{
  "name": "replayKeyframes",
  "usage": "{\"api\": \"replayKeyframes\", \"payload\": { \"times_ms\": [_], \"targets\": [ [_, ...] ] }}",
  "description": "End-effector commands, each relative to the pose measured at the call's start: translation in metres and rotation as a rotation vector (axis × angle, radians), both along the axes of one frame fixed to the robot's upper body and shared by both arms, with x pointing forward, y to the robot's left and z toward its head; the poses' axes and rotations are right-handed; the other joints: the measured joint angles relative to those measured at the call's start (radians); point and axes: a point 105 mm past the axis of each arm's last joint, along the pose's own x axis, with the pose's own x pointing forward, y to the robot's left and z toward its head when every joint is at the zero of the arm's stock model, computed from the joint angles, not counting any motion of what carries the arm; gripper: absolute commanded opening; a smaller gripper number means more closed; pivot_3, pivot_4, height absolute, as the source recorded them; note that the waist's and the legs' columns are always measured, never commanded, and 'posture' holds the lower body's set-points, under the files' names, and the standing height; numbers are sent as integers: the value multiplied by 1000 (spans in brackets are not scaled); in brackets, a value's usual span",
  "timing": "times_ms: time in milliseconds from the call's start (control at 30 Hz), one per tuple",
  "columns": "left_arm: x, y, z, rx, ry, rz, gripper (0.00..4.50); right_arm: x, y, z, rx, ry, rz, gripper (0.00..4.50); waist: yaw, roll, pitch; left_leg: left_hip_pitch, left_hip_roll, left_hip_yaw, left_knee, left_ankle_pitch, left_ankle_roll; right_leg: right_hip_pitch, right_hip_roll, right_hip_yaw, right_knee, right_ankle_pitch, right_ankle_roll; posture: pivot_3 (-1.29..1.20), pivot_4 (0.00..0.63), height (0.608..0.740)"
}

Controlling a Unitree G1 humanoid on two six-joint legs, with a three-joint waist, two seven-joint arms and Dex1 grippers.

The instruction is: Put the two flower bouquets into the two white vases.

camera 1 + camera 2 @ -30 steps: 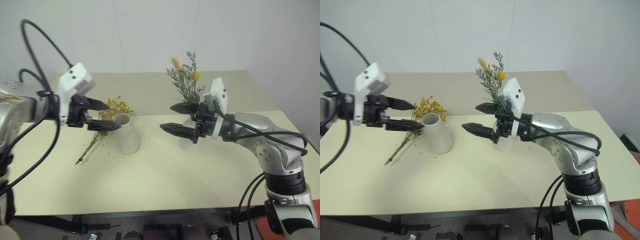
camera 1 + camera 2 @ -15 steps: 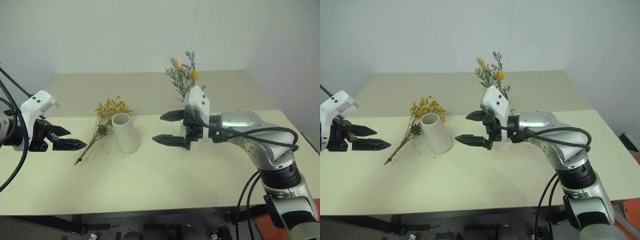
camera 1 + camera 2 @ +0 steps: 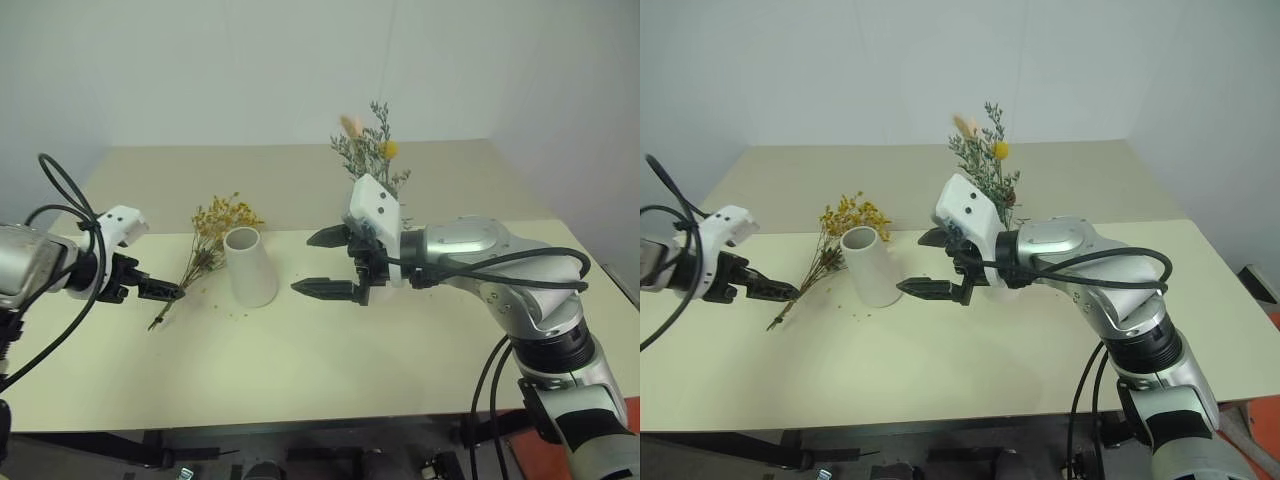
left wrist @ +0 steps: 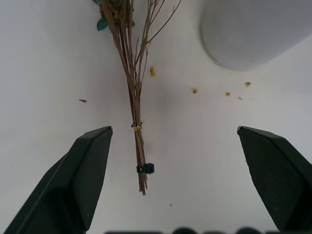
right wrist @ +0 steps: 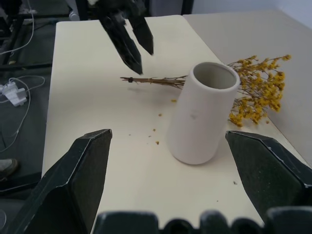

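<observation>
Next, the left gripper grabs the bushy yellow bouquet by its bunched brown stems, since crumbs lie shed around the delicate yellow flowers [image 3: 222,218].
A bushy yellow bouquet [image 3: 222,216] lies flat on the table, left of the tall white vase [image 3: 250,266], which stands upright with nothing in it. My left gripper [image 3: 166,292] hangs low over the bouquet's brown stem ends [image 4: 136,131]. It is open, and the stems lie between its fingers without touching them. The green bouquet [image 3: 370,155] stands upright behind my right gripper [image 3: 303,264], which hides most of the squat vase holding it. The right gripper is open and empty. It points left at the tall vase [image 5: 202,119], a short gap away.
Small yellow crumbs [image 4: 195,90] lie scattered on the cream table [image 3: 330,370] around the tall vase. A second beige tabletop [image 3: 290,175] adjoins behind. Cables [image 5: 19,92] lie on the floor past the table's near edge.
My left gripper has dropped and swung left, from beside the tall vase's mouth down to the yellow bouquet's stem ends. The right gripper has shifted left toward the tall vase.
</observation>
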Motion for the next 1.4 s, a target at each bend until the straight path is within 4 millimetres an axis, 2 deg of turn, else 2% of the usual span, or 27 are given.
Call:
{"api": "replayKeyframes", "payload": {
  "times_ms": [33, 100, 267, 667, 900, 1167, 1267, 1400],
  "targets": [
    [10, 8, -2, 73, 5, 24, 4500, -3, 1, 7, -13, -56, -12, 4459, 1, 0, 0, 0, 0, 0, 0, 0, 0, 0, 0, 0, 1, 0, 0, 0, 150, 740],
    [18, 10, -10, 116, 23, 26, 4500, -3, 0, 4, -41, -66, -24, 4459, 3, 0, 0, 0, 0, 0, 0, 0, 0, 0, 0, 0, 3, 0, 0, 0, 150, 740],
    [35, 6, -10, 150, 21, 34, 4500, -5, -5, -2, -104, -60, -10, 4459, 4, -1, 0, -1, 0, -1, 1, 0, 0, 0, 0, 0, 3, 0, 0, 0, 150, 740],
    [49, -1, -35, 160, 89, 25, 4500, -5, -8, -7, -151, -42, 9, 4459, 3, -1, 0, -3, -1, -1, 2, 0, 0, -1, 0, -1, 4, 0, 0, 0, 150, 740],
    [65, -5, -39, 163, 37, 67, 2438, -5, -8, -8, -151, -32, 6, 4500, 6, -1, -1, -4, -1, -2, 5, 0, 0, -1, -1, -2, 4, 0, 0, 0, 150, 740],
    [66, -8, -39, 169, 48, 38, 8, -4, -10, -10, -149, -23, -10, 4500, 1, -1, -1, -3, -1, -2, 6, 0, 0, -1, -1, -2, 4, 0, 0, 0, 150, 740],
    [66, -6, -36, 169, 37, 44, 8, -5, -10, -10, -148, -19, -9, 4500, 1, -1, -1, -3, -1, -2, 6, 0, 0, -1, -1, -2, 4, 0, 0, 0, 150, 740],
    [67, 5, -20, 170, -10, 136, 8, -5, -10, -11, -148, -15, -8, 4500, 1, -1, -1, -4, -1, -3, 6, 0, 0, -1, -1, -2, 4, 0, 0, 0, 150, 740]
  ]
}}
